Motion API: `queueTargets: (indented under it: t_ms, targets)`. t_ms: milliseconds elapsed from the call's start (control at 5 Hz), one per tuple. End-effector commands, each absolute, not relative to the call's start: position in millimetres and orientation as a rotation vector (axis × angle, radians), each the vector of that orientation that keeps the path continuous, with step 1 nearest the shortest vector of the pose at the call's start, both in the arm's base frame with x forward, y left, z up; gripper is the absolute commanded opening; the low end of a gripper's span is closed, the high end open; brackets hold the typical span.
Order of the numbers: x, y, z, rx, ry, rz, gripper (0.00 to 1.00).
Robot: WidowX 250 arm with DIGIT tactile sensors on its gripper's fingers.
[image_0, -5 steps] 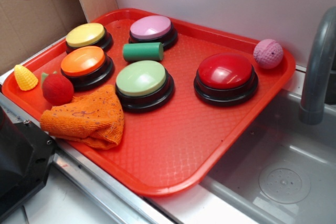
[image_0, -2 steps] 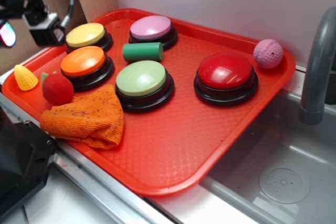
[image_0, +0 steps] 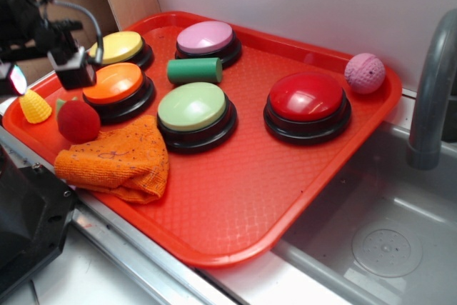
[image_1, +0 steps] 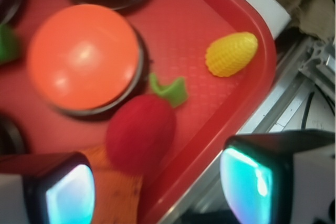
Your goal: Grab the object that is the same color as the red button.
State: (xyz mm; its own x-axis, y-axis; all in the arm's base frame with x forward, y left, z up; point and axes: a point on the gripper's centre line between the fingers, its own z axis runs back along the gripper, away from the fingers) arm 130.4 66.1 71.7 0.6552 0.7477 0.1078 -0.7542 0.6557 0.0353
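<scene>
The toy fruit is the match for the red button (image_0: pixel 307 98), so my gripper needs to pick it up by its rounded red body (image_0: pixel 78 121) next.
The object, a small matte red toy fruit (image_0: pixel 78 121) with a green leaf bit, lies near the tray's left edge, between the orange button and the orange cloth. In the wrist view the fruit (image_1: pixel 140 132) lies just ahead of the jaws. The red button (image_0: pixel 307 98), a big glossy dome on a black base, stands on the right part of the tray and is outside the wrist view. My gripper (image_0: pixel 39 76) (image_1: pixel 163 192) hangs open above the tray's left rim, up and left of the fruit, holding nothing.
On the red tray (image_0: pixel 235 198) stand the orange button (image_0: pixel 114 83) (image_1: pixel 84 56), yellow button (image_0: pixel 118 46), lilac button (image_0: pixel 205 37) and green button (image_0: pixel 191 105). Also there: a green cylinder (image_0: pixel 194 70), pink ball (image_0: pixel 365 73), yellow cone toy (image_0: pixel 34 105) (image_1: pixel 231 53), orange cloth (image_0: pixel 118 158). A sink (image_0: pixel 385 241) and faucet (image_0: pixel 432 83) lie right.
My gripper has come in from the upper left and lowered toward the tray's left edge, closer to the red fruit. Nothing on the tray has moved.
</scene>
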Motion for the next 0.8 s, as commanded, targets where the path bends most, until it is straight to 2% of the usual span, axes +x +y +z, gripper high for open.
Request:
queueTargets:
  t_ms: [0,400,600]
  targets:
    - [142.5,67.3,46.8,0.087,-0.107,0.833,1.00]
    - [138.7,66.2,34.2,0.080,-0.111,0.831,1.00]
    - [137.9,67.4,32.6,0.078,-0.130,0.854,0.48]
